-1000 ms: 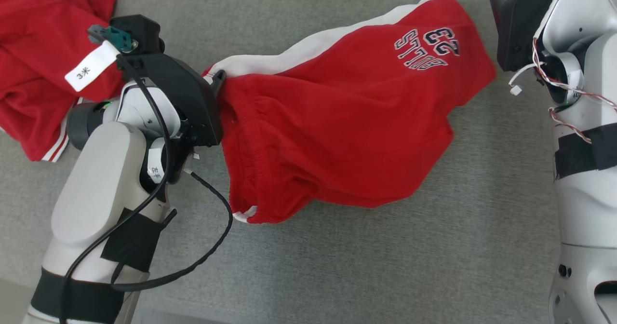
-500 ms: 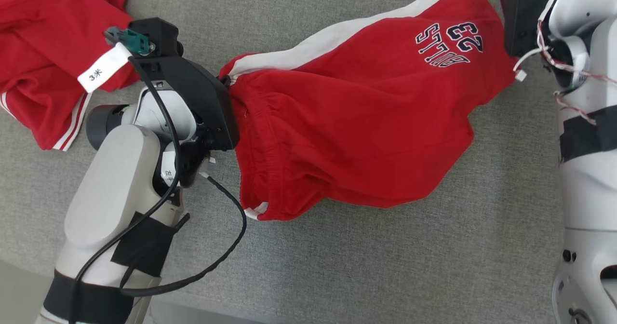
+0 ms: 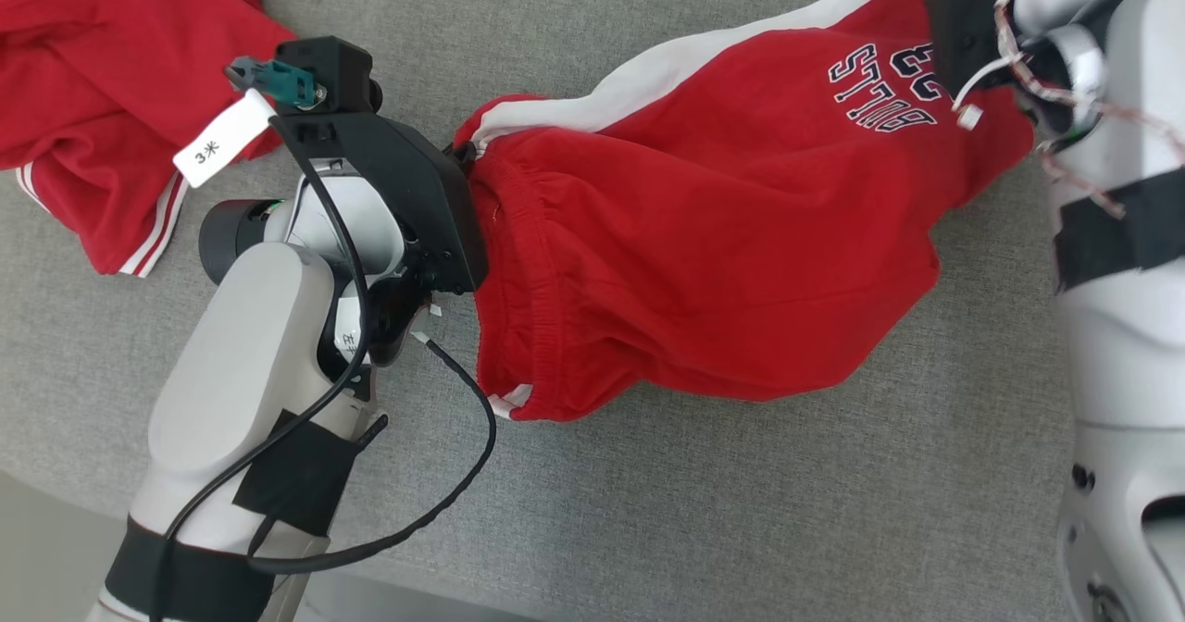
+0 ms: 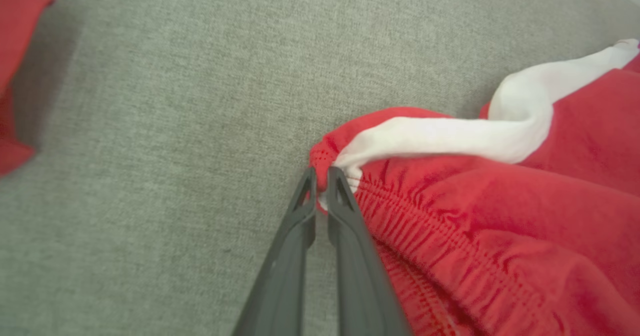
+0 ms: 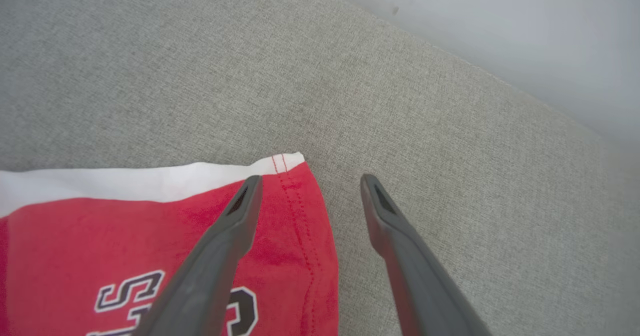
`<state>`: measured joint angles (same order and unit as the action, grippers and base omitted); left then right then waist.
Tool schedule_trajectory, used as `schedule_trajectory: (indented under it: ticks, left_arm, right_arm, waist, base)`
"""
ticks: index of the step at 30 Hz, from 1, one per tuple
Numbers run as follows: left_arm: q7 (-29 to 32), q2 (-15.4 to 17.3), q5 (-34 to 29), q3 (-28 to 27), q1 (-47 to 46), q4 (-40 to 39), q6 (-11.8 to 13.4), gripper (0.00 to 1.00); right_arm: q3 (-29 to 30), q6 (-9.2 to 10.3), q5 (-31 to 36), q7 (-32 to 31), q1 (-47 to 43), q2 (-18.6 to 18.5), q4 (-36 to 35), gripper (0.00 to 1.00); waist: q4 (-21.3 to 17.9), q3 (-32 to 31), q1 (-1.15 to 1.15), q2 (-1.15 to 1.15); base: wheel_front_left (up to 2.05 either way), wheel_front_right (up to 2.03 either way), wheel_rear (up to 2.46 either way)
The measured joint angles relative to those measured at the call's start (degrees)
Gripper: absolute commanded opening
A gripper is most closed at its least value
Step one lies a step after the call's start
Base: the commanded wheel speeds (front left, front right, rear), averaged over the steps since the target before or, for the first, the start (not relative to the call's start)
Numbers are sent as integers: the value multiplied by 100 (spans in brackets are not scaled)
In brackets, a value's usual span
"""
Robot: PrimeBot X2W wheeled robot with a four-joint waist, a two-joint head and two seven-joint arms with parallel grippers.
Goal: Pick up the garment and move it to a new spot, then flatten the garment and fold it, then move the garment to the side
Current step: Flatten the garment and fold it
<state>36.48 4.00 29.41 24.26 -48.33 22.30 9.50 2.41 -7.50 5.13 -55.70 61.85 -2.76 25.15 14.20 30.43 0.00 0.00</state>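
My right gripper grabs the garment by its white-striped leg hem corner next, where a free edge shows, since the garment's red cloth (image 3: 711, 250) lies broad and slack.
The garment (image 3: 704, 233) is a pair of red shorts with a white side stripe and a dark number print, lying rumpled on the grey cloth surface. My left gripper (image 3: 460, 152) is at its waistband corner. In the left wrist view that gripper (image 4: 320, 173) is shut, with the corner of the garment (image 4: 475, 216) pinched between the tips. My right gripper (image 5: 310, 181) is open over the garment's (image 5: 125, 236) leg hem corner, one finger (image 5: 235, 226) above the red cloth and the other above the bare surface.
A second heap of red clothing (image 3: 93, 76) with white trim lies at the far left, and shows at the left wrist view's edge (image 4: 15, 76). The grey surface's edge (image 3: 74, 511) runs across the lower left. A black cable (image 3: 463, 474) loops off my left arm.
The left gripper has shut on the waistband corner. The right gripper has come in over the leg hem corner. The head camera has shifted, so the whole picture has moved.
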Motion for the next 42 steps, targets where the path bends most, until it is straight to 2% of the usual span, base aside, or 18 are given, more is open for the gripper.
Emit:
schedule_trajectory:
  ticks: [4,9,14,21,27,33,42]
  left_arm:
    - [-31,-9,14,9,-5,9,4,0]
    - [-81,-13,55,15,-44,25,0,0]
    - [-135,-21,125,67,-92,76,-45,0]
    - [-207,-40,177,110,-155,199,-78,0]
    - [-226,-56,204,141,-186,232,-92,0]
    - [-259,-68,301,198,-188,256,-92,0]
    - [-325,-87,380,279,-201,277,-70,0]
  right_arm:
    - [-46,0,175,-30,-292,0,-460,100]
    - [111,0,396,99,-378,-2,-623,100]
    - [193,0,479,543,-492,-2,-399,100]
    - [268,0,525,853,-547,0,-81,100]
    - [129,0,246,1132,-347,-1,107,100]
    - [152,0,450,1133,-250,-7,-63,100]
    - [192,0,385,851,-220,-2,194,100]
  waist:
    - [-28,18,0,0]
    - [-43,72,0,0]
    - [-7,135,0,0]
    - [25,157,-1,0]
    - [64,147,0,0]
    - [114,110,0,0]
    - [207,132,0,0]
  base:
    - [0,0,0]
    - [0,0,0]
    - [0,0,0]
    - [0,0,0]
    - [0,0,0]
    - [0,0,0]
    - [0,0,0]
